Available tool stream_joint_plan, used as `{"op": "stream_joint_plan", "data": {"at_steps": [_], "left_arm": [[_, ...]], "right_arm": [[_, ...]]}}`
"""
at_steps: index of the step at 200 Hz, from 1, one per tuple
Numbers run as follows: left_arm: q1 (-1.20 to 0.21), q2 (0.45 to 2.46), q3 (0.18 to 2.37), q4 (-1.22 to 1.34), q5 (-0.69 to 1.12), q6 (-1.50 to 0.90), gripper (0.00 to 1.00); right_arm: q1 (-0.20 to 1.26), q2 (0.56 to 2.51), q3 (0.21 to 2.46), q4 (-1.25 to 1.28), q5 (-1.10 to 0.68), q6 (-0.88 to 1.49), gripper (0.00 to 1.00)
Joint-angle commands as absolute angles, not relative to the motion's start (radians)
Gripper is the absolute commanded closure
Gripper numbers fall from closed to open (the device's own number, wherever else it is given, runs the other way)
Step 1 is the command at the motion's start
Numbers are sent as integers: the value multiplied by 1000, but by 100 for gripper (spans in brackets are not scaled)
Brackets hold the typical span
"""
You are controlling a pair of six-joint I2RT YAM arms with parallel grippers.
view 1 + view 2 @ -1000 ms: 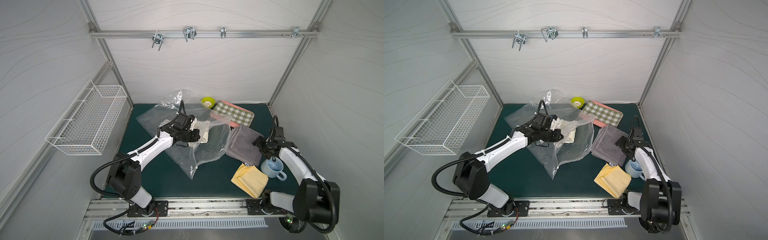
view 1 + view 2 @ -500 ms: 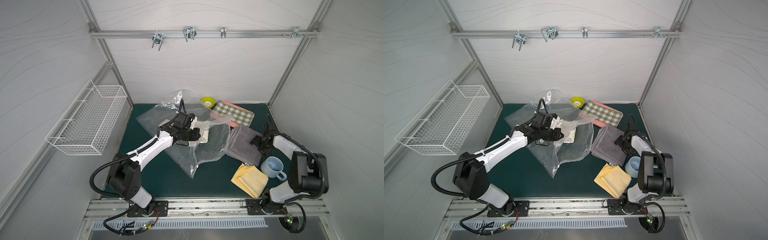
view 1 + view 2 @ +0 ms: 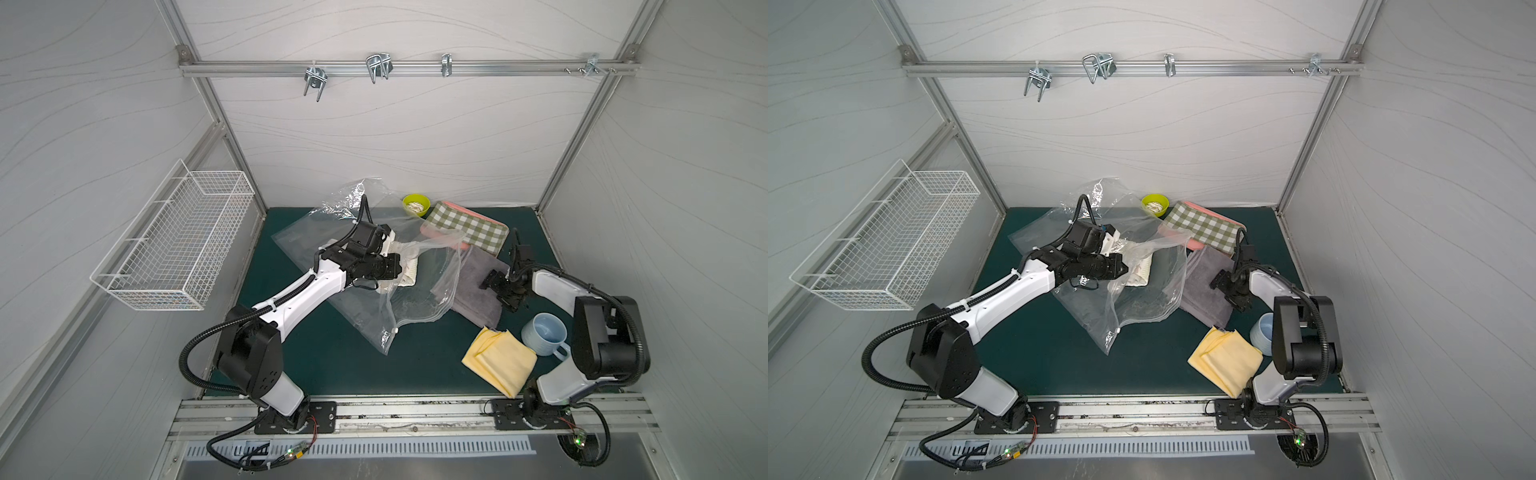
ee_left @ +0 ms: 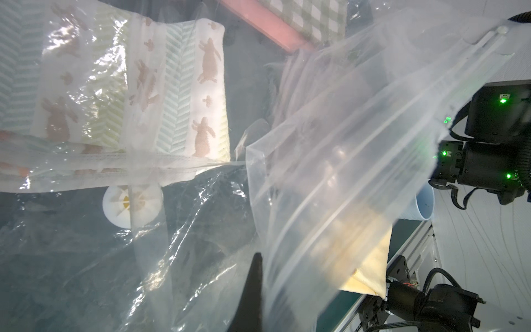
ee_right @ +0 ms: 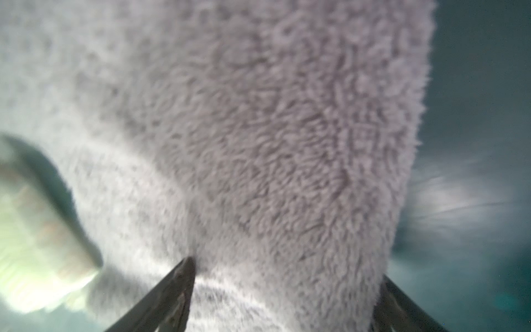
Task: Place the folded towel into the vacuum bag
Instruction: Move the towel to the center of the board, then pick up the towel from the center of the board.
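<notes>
My right gripper needs to grab the folded grey towel by its side farthest from the bag. The towel's near side is then free to go in first.
The vacuum bag lies crumpled mid-table, its white slider clip near the front and its valve disc showing through the film. My left gripper is shut on the bag's film and holds one edge raised. The folded grey towel lies flat at the bag's right edge, its left part in under the film. My right gripper sits low over its right part, open, jaws spread across the pile.
A rabbit-patterned towel shows through the plastic. A yellow cloth and a blue mug sit front right. A green bowl and a checked cloth on a pink tray are at the back. A wire basket hangs on the left wall.
The right arm has moved its gripper left, and the grey towel's right side has shifted left with it. The left arm still holds the bag as before.
</notes>
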State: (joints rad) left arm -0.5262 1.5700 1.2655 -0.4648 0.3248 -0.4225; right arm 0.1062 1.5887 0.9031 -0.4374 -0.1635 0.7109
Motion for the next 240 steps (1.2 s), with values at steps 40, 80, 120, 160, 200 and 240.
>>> {"op": "stream_joint_plan", "data": {"at_steps": [40,80,120,160,200,240], "left_arm": [[-529,1581,1303,-452,315,-413,100],[-529,1591,1304,-446,326,-419,100],[-529,1588,1305,-446,330,-422,100],[-528,1575,1292,-450,322,-417,100],[-529,1575,1290,-445,324,-421,100],[-528,1580,1286,-440,331,-435,100]], "right_arm": [[169,1498,859,-511,-105,746,13],[158,1451,812,-509,-75,753,13],[161,1556,817,-398,-137,769,13],[195,1615,840,-345,-110,742,22],[213,1606,804,-253,-124,741,67],[212,1539,792,-154,-217,684,100]]}}
